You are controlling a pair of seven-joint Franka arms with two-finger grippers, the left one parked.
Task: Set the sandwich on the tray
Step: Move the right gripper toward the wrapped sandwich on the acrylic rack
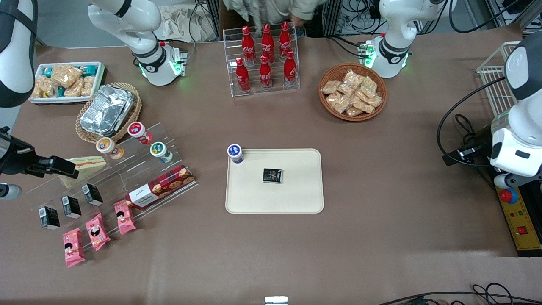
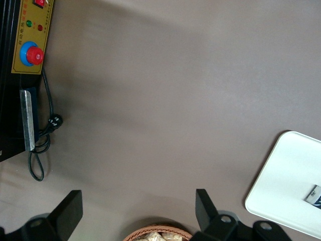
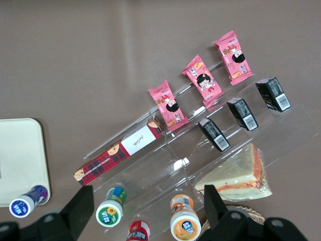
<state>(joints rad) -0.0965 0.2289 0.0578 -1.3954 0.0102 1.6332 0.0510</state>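
Observation:
The gripper grabs the wrapped sandwich, by its wide end (image 1: pixel 93 163) next, to place the sandwich on the cream tray (image 1: pixel 296 192).
The sandwich (image 1: pixel 84 166) (image 3: pixel 235 176), a wrapped wedge of white bread with orange and green filling, lies on a clear acrylic stepped stand (image 1: pixel 127 178) toward the working arm's end of the table. My gripper (image 1: pixel 63 166) (image 3: pixel 145 208) hovers over that stand, partly above the sandwich. It is open, its black fingers (image 3: pixel 214 203) spread wide with nothing held between them. The cream tray (image 1: pixel 296 192) (image 3: pixel 20 155) (image 2: pixel 291 175) lies flat at the table's middle. It carries a blue-lidded cup (image 1: pixel 235 153) at one corner and a small black box (image 1: pixel 272 175).
The stand also holds red (image 1: pixel 139 132), orange (image 1: pixel 108 147) and green (image 1: pixel 161 151) cups, a plaid cookie box (image 1: pixel 163 186), black boxes (image 1: pixel 71 206) and pink packets (image 1: pixel 98 231). A foil container (image 1: pixel 106 108), a cola rack (image 1: pixel 264 59) and a snack basket (image 1: pixel 352 91) stand farther from the camera.

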